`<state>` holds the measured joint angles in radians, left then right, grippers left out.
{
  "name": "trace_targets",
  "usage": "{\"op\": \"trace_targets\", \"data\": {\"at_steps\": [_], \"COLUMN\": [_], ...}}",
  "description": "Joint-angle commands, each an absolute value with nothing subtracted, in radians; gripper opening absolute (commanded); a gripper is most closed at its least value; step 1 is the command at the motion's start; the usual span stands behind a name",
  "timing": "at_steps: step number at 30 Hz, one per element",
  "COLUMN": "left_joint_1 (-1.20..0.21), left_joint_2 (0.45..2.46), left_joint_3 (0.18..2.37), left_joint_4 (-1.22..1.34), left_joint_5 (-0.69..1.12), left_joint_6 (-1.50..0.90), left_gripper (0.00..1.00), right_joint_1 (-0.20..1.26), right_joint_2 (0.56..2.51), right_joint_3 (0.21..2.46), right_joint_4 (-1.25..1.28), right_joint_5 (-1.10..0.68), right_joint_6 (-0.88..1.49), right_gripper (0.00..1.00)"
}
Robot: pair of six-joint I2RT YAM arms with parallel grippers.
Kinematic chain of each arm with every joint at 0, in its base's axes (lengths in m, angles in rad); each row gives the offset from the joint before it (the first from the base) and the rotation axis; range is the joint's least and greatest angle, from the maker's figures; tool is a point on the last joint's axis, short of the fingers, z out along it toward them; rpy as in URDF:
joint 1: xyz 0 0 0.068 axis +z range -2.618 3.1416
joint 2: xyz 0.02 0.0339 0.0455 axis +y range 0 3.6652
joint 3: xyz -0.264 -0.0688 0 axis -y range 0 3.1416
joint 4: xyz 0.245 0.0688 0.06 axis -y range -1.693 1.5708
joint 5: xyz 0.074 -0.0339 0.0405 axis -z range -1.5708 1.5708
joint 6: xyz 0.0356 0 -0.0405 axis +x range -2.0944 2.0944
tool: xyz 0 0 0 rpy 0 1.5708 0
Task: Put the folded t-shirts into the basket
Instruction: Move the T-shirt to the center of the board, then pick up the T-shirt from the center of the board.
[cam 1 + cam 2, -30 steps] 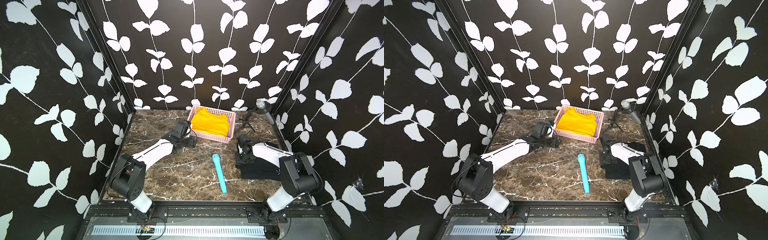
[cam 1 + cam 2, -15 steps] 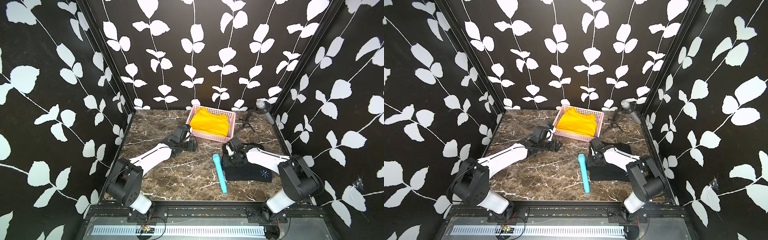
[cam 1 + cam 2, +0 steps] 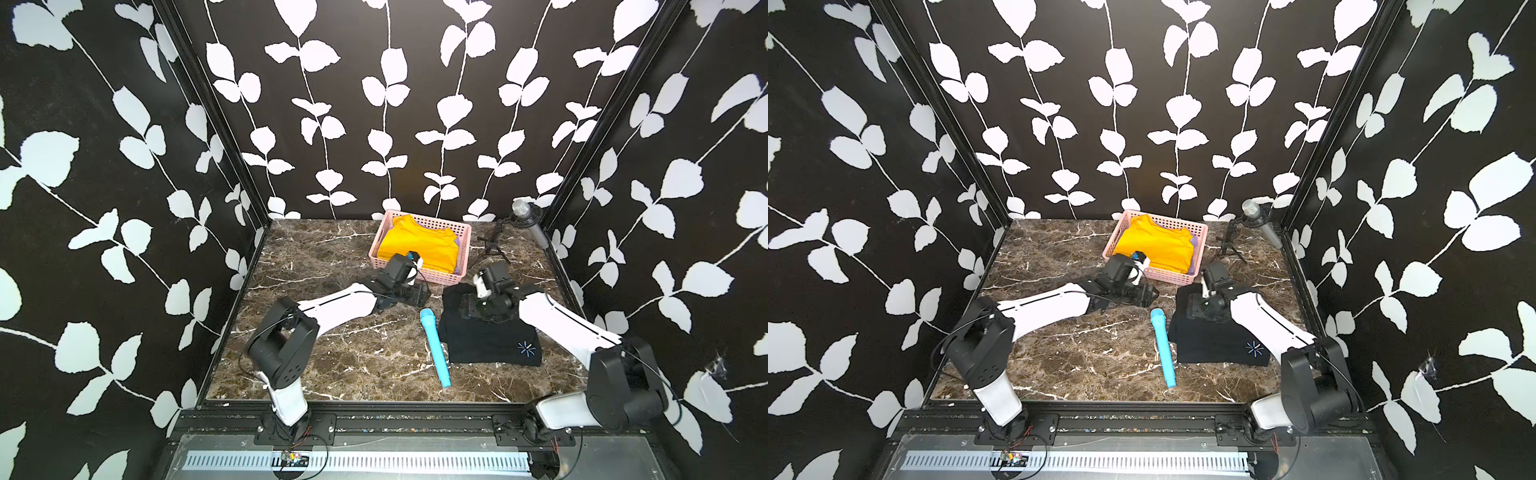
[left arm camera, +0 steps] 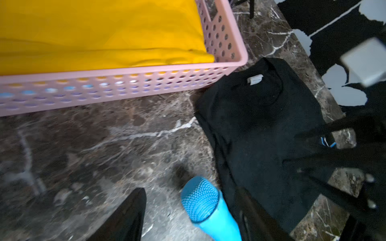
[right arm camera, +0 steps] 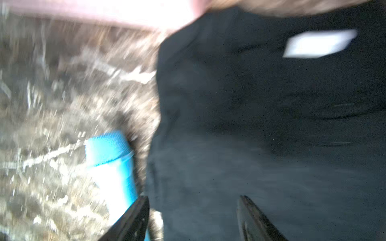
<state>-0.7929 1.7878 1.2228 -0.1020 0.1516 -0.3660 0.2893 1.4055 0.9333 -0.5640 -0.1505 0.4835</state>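
Observation:
The robot's left gripper will next grab the black folded t-shirt's collar-end shoulder nearest the basket, so that the t-shirt goes in flat and stays folded.
The pink basket (image 3: pixel 377 243) (image 3: pixel 1113 241) (image 4: pixel 125 87) stands at the back with a yellow folded t-shirt (image 3: pixel 419 245) (image 3: pixel 1154 245) (image 4: pixel 94 31) on top. A lilac edge (image 3: pixel 1192 240) peeks out beneath it. A black folded t-shirt (image 3: pixel 490 340) (image 3: pixel 1217 345) (image 4: pixel 261 125) (image 5: pixel 250 94) lies flat on the table, just right of the basket's near corner. My right gripper (image 3: pixel 463 311) (image 5: pixel 193 198) hovers open over the shirt's far left part. My left gripper (image 3: pixel 419 293) (image 4: pixel 190 189) is open and empty, low over the table in front of the basket.
A long light-blue toy microphone (image 3: pixel 434 345) (image 3: pixel 1163 345) (image 4: pixel 208 204) (image 5: pixel 110 162) lies along the black shirt's left edge, its head close to both grippers. A grey microphone on a small tripod (image 3: pixel 525 212) (image 3: pixel 1252 208) stands in the back right corner.
The black t-shirt has slid left toward the toy microphone along with my right gripper, whose jaws have since widened. My left gripper has shifted right along the basket's front.

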Motion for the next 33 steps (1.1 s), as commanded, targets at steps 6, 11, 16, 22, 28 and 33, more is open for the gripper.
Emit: {"op": "trace_targets", "data": {"at_steps": [6, 11, 16, 22, 28, 33], "left_joint_1": [-0.858, -0.880, -0.889, -0.895, -0.906, -0.910], "left_joint_2": [1.976, 2.088, 2.187, 2.257, 2.308, 2.339], "left_joint_3": [1.421, 1.550, 1.645, 1.701, 1.753, 1.766], "left_joint_4": [-0.104, -0.177, -0.235, -0.252, -0.274, -0.274], "left_joint_5": [0.085, 0.035, 0.003, 0.029, 0.052, 0.079], "left_joint_6": [-0.369, -0.350, -0.346, -0.363, -0.371, -0.397], "left_gripper": [0.69, 0.70, 0.69, 0.66, 0.63, 0.54], "right_joint_1": [0.035, -0.051, -0.097, -0.125, -0.130, -0.130], "right_joint_2": [1.442, 1.531, 1.628, 1.712, 1.773, 1.821], "right_joint_3": [0.994, 1.048, 1.101, 1.146, 1.179, 1.197], "right_joint_4": [-0.556, -0.516, -0.497, -0.489, -0.491, -0.496], "right_joint_5": [-0.048, 0.051, 0.080, 0.057, 0.014, -0.021], "right_joint_6": [0.398, 0.380, 0.363, 0.347, 0.338, 0.334], "right_gripper": [0.75, 0.78, 0.79, 0.79, 0.79, 0.77]}}
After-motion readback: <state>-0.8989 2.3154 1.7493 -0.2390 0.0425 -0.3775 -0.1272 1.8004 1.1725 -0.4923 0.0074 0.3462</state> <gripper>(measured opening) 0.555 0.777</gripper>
